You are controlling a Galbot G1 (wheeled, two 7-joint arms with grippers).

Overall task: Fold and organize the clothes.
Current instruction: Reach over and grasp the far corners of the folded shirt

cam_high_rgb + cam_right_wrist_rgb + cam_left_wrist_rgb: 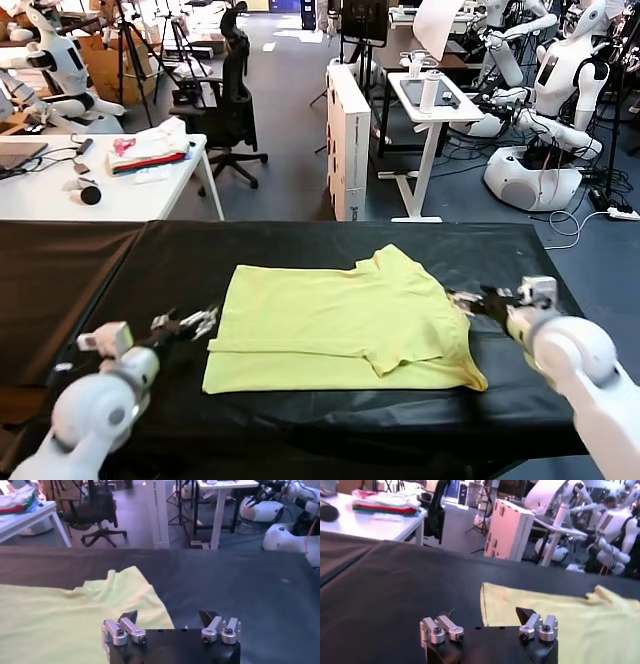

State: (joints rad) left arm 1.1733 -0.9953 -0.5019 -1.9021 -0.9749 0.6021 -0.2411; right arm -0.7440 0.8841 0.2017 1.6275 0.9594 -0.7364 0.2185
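The robot's left gripper should grab the T-shirt by its open hem corner (239, 269) next, because the body of the T-shirt (310, 312) lies flat on the tabletop.
The clothes are one lime yellow-green T-shirt (340, 320) lying flat on the black table (180, 260), with its near part doubled over and a sleeve pointing to the far right. My left gripper (195, 323) sits low at the shirt's left edge, open and holding nothing. In the left wrist view the gripper (485, 616) stands just before the shirt's (570, 625) corner. My right gripper (470, 300) is at the shirt's right edge, open and empty. The right wrist view shows that gripper (168, 616) beside the shirt's (60, 615) sleeve.
A white table (60, 195) at the far left carries a stack of folded garments (150, 152). Behind the black table stand an office chair (232, 100), a white cabinet (347, 140), a small white desk (432, 100) and other robots (570, 90).
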